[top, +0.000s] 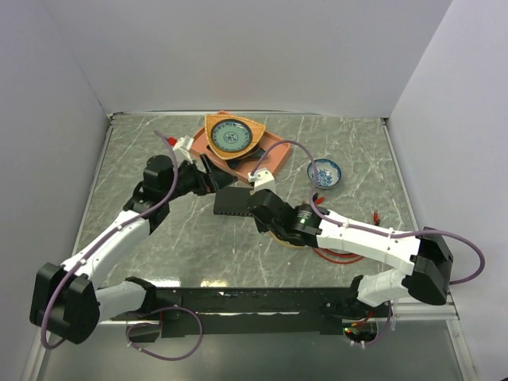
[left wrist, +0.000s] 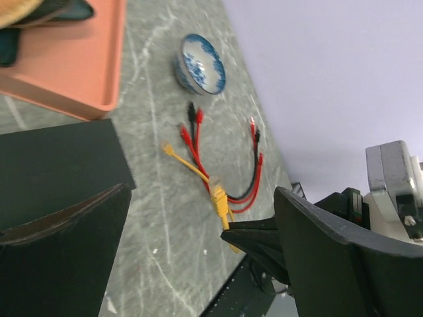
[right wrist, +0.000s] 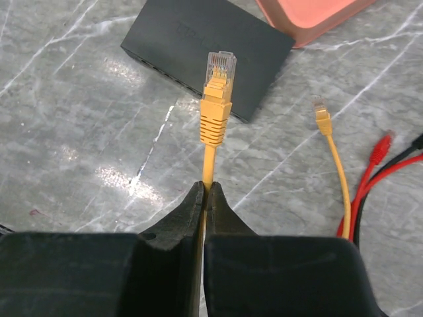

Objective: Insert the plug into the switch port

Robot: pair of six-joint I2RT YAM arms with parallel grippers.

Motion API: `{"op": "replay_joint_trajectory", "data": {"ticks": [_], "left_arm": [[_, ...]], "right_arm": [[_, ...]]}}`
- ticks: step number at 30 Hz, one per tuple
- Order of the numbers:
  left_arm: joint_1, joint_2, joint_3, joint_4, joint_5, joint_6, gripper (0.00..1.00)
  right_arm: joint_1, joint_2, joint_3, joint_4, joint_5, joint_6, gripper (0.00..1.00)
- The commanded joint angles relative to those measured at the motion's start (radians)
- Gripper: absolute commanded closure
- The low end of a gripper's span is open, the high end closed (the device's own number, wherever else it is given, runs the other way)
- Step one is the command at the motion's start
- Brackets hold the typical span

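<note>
Next, my left gripper grabs the yellow plug by its clear tip, leaving the cable end free for my right gripper to re-grip for insertion.
The yellow plug [right wrist: 219,71] with its clear tip sticks up from my right gripper [right wrist: 206,187], which is shut on the yellow cable just below it. The tip points toward the flat black switch box [right wrist: 208,36], a short gap away from it. The switch port row [right wrist: 173,78] runs along the box's near long edge. In the top view my right gripper [top: 255,200] hovers at the box's [top: 230,202] right end. My left gripper [top: 208,181] stands wide open at the box's far side, with nothing between its fingers [left wrist: 66,251]. The held plug [left wrist: 218,198] is hidden in the top view.
An orange tray [top: 266,155] holding a patterned plate [top: 230,136] sits just behind the box. A blue-and-white bowl [top: 325,172] stands to the right. A loose yellow plug end [right wrist: 322,112] and red and black leads [right wrist: 373,165] lie on the marble table right of the box.
</note>
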Motion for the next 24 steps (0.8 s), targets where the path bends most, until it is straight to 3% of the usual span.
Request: {"op": "replay_joint_trajectory", "data": {"ticks": [1,6,13,24], "left_arm": [[-0.059,0.064,0.074,0.036,0.02,-0.015,0.07],[-0.137,0.157,0.152,-0.017,0.019,0.004,0.12],[-0.196,0.247,0.223,-0.051,0.028,0.035,0.33],[-0.237,0.282,0.238,-0.007,0.051,0.035,0.36]], "right_arm": [[0.019,-0.061,-0.013,-0.021,0.065,0.004,1.0],[0.036,-0.07,-0.003,-0.039,0.098,0.005,1.0],[0.045,-0.096,0.006,-0.069,0.127,0.03,1.0],[0.047,-0.165,-0.003,-0.052,0.096,0.038,1.0]]}}
